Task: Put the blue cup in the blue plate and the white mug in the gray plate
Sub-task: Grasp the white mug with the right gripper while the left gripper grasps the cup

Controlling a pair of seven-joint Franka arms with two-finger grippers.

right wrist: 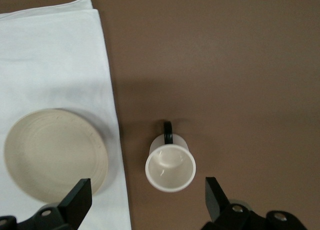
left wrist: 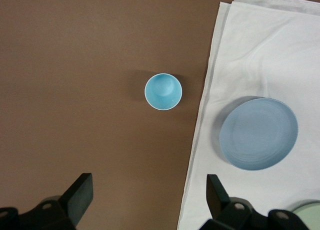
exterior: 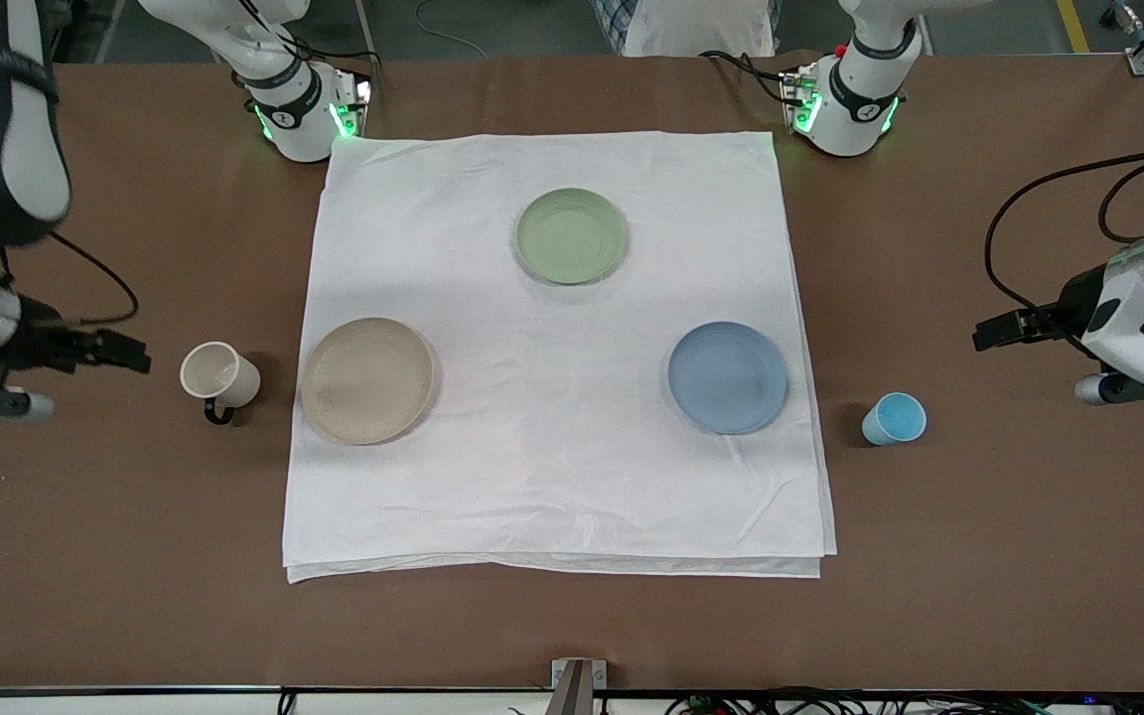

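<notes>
Next, my right gripper picks up the mug by its dark handle (exterior: 218,412) to set the white mug in the gray plate (exterior: 367,379).
The blue cup (exterior: 895,418) stands upright on the bare table beside the blue plate (exterior: 728,377), toward the left arm's end. The white mug (exterior: 219,374) stands upright beside the beige plate (exterior: 367,379), toward the right arm's end, its dark handle toward the front camera. Both plates lie empty on the white cloth. My left gripper (exterior: 984,333) is open and empty, up over the bare table near the cup (left wrist: 163,91). My right gripper (exterior: 135,356) is open and empty, up over the table close to the mug (right wrist: 170,167). Each wrist view also shows its plate, blue (left wrist: 258,134) and beige (right wrist: 52,152).
A green plate (exterior: 572,235) lies empty on the white cloth (exterior: 552,477), nearer to the robots' bases than the other two plates. The cloth covers the middle of the brown table (exterior: 1009,556), with bare table at both ends.
</notes>
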